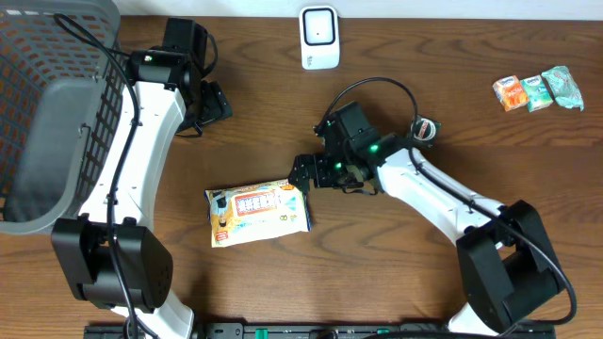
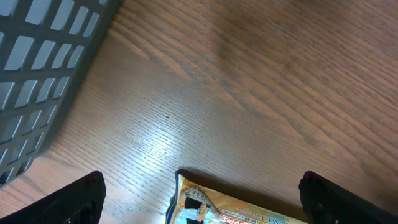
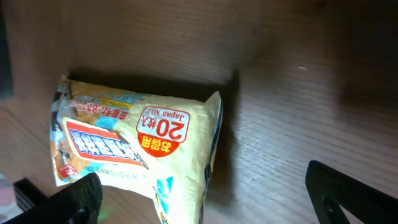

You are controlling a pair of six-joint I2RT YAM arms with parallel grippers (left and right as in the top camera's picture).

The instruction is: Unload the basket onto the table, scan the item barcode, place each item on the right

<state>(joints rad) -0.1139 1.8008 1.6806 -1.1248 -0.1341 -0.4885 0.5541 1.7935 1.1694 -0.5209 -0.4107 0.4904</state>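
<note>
My right gripper pinches the packet by its narrow end edge (image 1: 304, 207) (image 3: 209, 163) next, so it can move the packet farther to the right on the table.
The item, a flat yellow packet (image 1: 259, 212) with blue and red print, lies face up on the wooden table; no barcode shows on it. My right gripper (image 1: 307, 177) hovers open just over the packet's right edge. In the right wrist view the packet (image 3: 137, 134) fills the left half, with its edge between the black fingertips (image 3: 78, 199). My left gripper (image 1: 211, 102) hangs open farther back and left, well away from the packet. Its wrist view catches only a corner of the packet (image 2: 230, 208) low between the fingers (image 2: 71, 202). A white scanner (image 1: 319, 38) stands at the back centre.
A large grey mesh basket (image 1: 47, 113) fills the left of the table and also shows as the basket (image 2: 43, 68) in the left wrist view. Three small snack packs (image 1: 537, 91) lie at the back right. A cable loops behind my right arm.
</note>
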